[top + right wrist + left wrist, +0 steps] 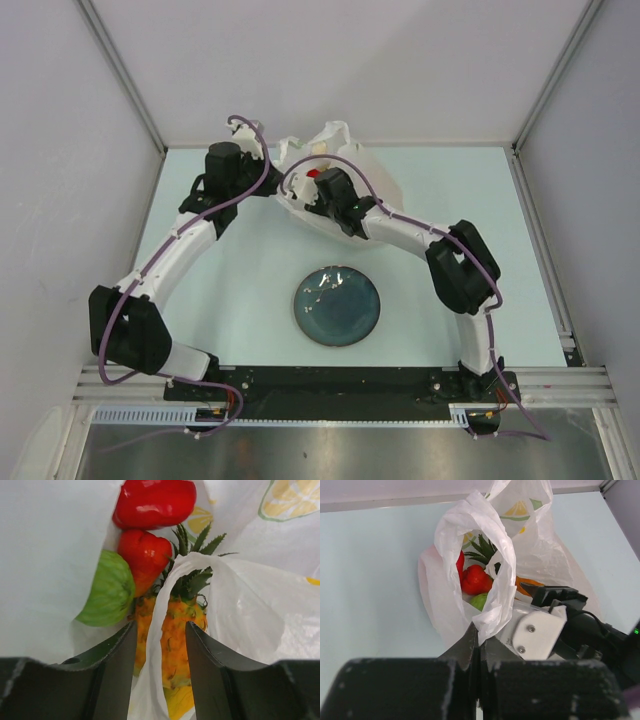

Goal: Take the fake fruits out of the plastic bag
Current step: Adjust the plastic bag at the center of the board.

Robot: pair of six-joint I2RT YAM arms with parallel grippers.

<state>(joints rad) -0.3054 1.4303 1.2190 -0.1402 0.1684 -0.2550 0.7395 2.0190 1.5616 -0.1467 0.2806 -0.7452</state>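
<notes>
I need to lift the bag by both handles to adjust its place on the board, and my left gripper already holds one. My right gripper should next grab the bag by its other handle strip [159, 612] for that.
The plastic bag [345, 165] lies at the back middle of the table, its mouth facing up. My left gripper [480, 632] is shut on the bag's near rim [492, 615] and holds it up. Inside the bag I see the fake fruits: two red ones [155, 502] [142, 555], a green round one [107, 592] and the orange pineapple [175, 625] with its green crown. My right gripper [160, 640] is open inside the bag's mouth, with its fingers on either side of the pineapple's body. A strip of bag lies between them. In the top view the right gripper [322, 188] is at the bag's mouth.
A dark blue-grey round plate [336, 305] sits on the pale table in front of the bag, between the two arms. Grey walls close off the left, right and back. My right wrist [540, 630] shows close beside the left fingers.
</notes>
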